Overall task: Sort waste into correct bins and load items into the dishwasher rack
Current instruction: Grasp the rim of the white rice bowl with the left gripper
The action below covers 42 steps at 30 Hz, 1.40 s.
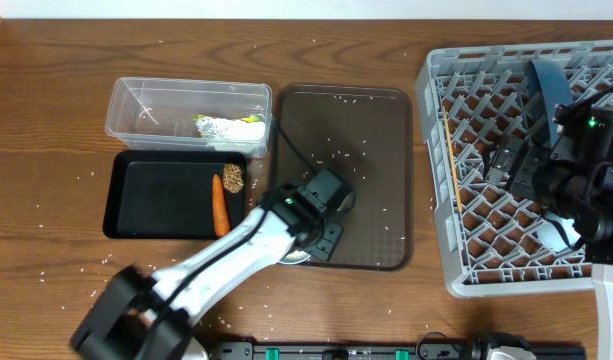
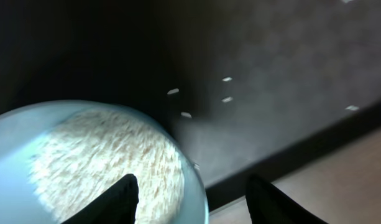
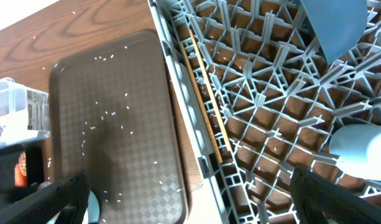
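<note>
My left gripper stands above the pale bowl [image 2: 84, 155] with the bowl's rim lined up below its fingers. It lowers next before closing, as closing now would likely miss.
My left gripper [image 1: 308, 245] is at the front left corner of the brown serving tray [image 1: 371, 170]. In the left wrist view it [image 2: 193, 183] is open, one finger inside and one outside the rim of a pale bowl [image 2: 84, 155] that holds white rice. My right gripper [image 1: 521, 170] hangs open and empty over the grey dishwasher rack [image 1: 436, 150], as the right wrist view [image 3: 190, 186] shows. The rack holds the dark-blue plate [image 1: 551, 90], the chopsticks [image 3: 206, 93] along its left wall, and a pale rounded dish [image 3: 364, 149].
The clear tub [image 1: 136, 100] holds white tissue and a yellow-green wrapper [image 1: 231, 128]. The black tray [image 1: 156, 195] holds the carrot [image 1: 220, 203] and a brown lump [image 1: 233, 178]. Rice grains [image 1: 336, 150] lie on the brown tray and the table.
</note>
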Motion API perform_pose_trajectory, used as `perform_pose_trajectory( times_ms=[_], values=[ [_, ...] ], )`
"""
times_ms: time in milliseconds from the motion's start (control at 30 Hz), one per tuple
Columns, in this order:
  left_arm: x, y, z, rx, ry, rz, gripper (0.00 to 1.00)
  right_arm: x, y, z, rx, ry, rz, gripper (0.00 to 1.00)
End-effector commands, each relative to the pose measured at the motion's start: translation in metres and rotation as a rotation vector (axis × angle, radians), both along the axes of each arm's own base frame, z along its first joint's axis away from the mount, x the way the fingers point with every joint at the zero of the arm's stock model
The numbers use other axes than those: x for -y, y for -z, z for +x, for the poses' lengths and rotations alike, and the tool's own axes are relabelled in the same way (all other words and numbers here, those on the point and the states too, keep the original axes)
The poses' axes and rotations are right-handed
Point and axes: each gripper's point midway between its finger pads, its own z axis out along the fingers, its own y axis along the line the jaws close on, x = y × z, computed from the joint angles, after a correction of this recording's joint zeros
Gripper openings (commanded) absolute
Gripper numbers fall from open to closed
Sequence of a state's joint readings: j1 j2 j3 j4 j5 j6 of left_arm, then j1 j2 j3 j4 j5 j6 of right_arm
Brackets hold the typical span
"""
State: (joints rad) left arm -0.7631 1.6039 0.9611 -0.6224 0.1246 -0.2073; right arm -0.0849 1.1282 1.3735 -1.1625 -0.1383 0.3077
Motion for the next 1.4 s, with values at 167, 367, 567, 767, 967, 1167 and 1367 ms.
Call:
perform_pose_trajectory(
  times_ms=[167, 367, 567, 767, 967, 1167, 1367],
  values=[
    [0.002, 0.024, 0.003, -0.047, -0.023, 0.040, 0.29, 0.003, -0.002, 0.000, 0.006, 0.021, 0.006, 0.99],
    [0.012, 0.022, 0.014, -0.001, -0.016, 0.002, 0.11, 0.003, -0.002, 0.000, 0.006, 0.020, 0.006, 0.99],
    [0.029, 0.021, 0.032, 0.068, -0.017, -0.065, 0.06, 0.003, -0.002, 0.000, 0.005, 0.020, 0.006, 0.99],
    [0.032, 0.035, 0.035, 0.059, -0.020, -0.057, 0.11, 0.003, -0.001, -0.002, -0.002, 0.020, 0.007, 0.99],
    [0.034, 0.034, 0.037, 0.060, -0.020, -0.058, 0.06, 0.003, -0.001, -0.002, -0.002, 0.020, 0.007, 0.99],
    [0.039, -0.017, 0.044, 0.091, -0.023, -0.088, 0.06, 0.003, -0.001, -0.002, -0.002, 0.020, 0.006, 0.99],
    [0.022, -0.102, 0.050, 0.166, -0.096, -0.255, 0.06, 0.003, -0.001, -0.002, -0.002, 0.020, 0.006, 0.99]
  ],
)
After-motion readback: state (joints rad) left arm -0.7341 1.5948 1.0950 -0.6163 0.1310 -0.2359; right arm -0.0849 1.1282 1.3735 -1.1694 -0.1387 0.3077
